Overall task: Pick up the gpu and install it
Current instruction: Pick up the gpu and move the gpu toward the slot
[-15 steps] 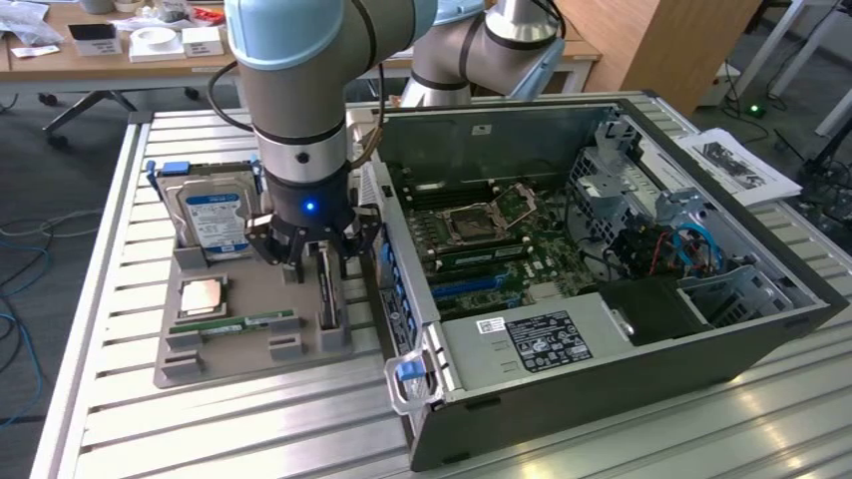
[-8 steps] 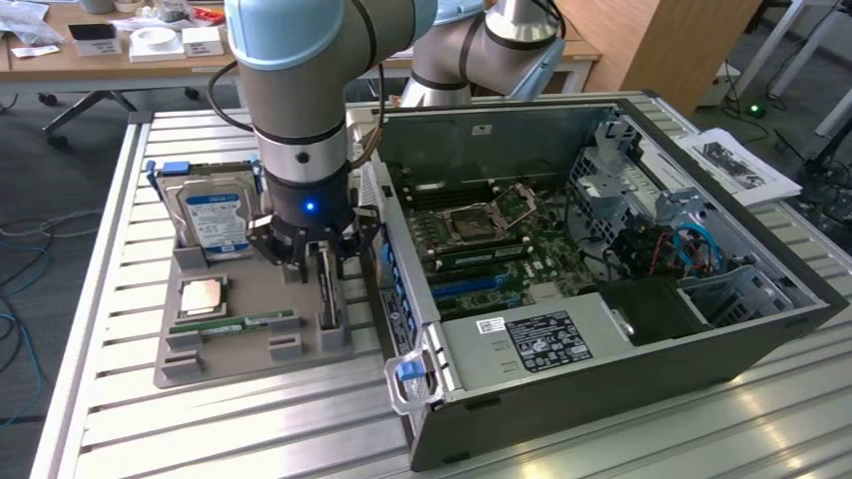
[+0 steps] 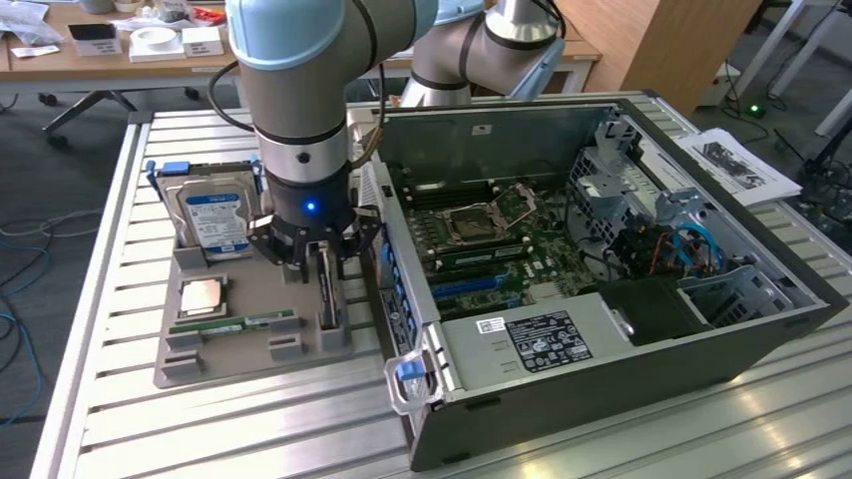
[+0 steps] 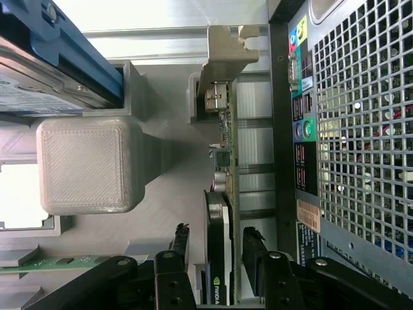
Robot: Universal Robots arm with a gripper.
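Observation:
Small components jut from the board near the bracket (image 4: 222,51), so my gripper will next pick up the GPU across its flat black cooler cover (image 4: 217,255).
The gpu (image 3: 326,291) stands on edge in a slot of the grey holder (image 3: 226,351), a dark card with a pale metal bracket (image 4: 222,51) at its far end. My gripper (image 3: 323,261) hangs straight over it, lowered so that its two black fingers straddle the card. In the wrist view the gpu (image 4: 224,161) runs between the fingertips (image 4: 181,240), with a narrow gap on each side. The gripper (image 4: 217,248) is open and holds nothing. The open computer case (image 3: 600,329) lies just to the exterior view's right of the holder, its motherboard (image 3: 493,239) exposed.
The holder also carries a silver hard drive with a blue label (image 3: 213,220), a processor chip (image 3: 203,296) and a green memory stick (image 3: 246,324). The case's perforated back panel (image 4: 361,129) sits close beside the gpu. Papers (image 3: 739,165) lie on the table's far right.

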